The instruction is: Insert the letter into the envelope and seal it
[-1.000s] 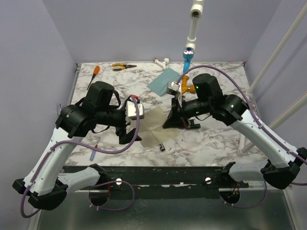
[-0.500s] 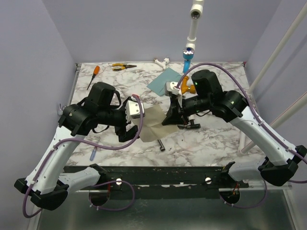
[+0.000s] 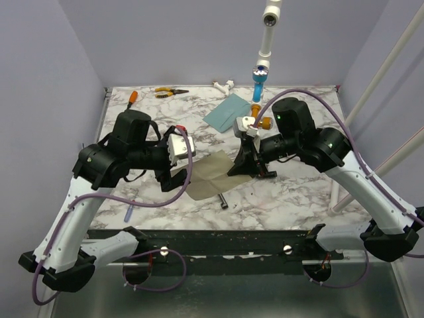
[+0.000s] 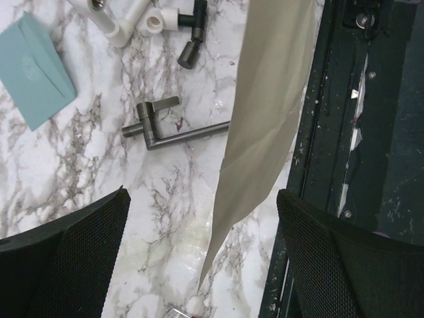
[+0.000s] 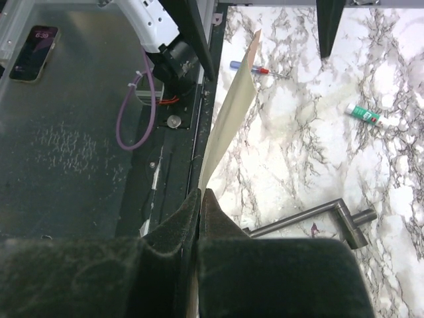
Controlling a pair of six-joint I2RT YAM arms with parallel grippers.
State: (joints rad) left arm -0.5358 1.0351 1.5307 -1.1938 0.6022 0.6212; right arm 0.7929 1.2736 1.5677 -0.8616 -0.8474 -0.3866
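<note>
I should next grab the letter's free corner [image 4: 211, 256] with my left gripper, opposite my right gripper's hold, to take the letter over and lay it flat.
The tan letter [image 3: 211, 175] hangs over the middle of the marble table, its right edge pinched in my right gripper [image 3: 234, 170]. In the right wrist view the fingertips [image 5: 213, 207] are shut on the sheet [image 5: 233, 112], which runs edge-on away from them. My left gripper [image 3: 176, 177] stands at the sheet's left side, wide open. Seen from the left wrist, the letter [image 4: 268, 106] tapers to a corner between the two spread fingers [image 4: 69, 262], touching neither. The teal envelope [image 3: 225, 110] lies flat at the back of the table, also in the left wrist view [image 4: 36, 69].
A grey metal tap [image 4: 173, 132] lies partly under the letter. An orange screwdriver [image 3: 131, 99], pliers [image 3: 171, 92], white pipe fittings [image 3: 224, 85] and a blue pipe piece [image 3: 260, 81] sit along the back. The table's dark front rail [image 3: 218, 242] lies just below the sheet.
The right gripper has lifted the letter's right edge off the table, so the sheet stands more on edge. The left gripper has drawn back to the left, still open.
</note>
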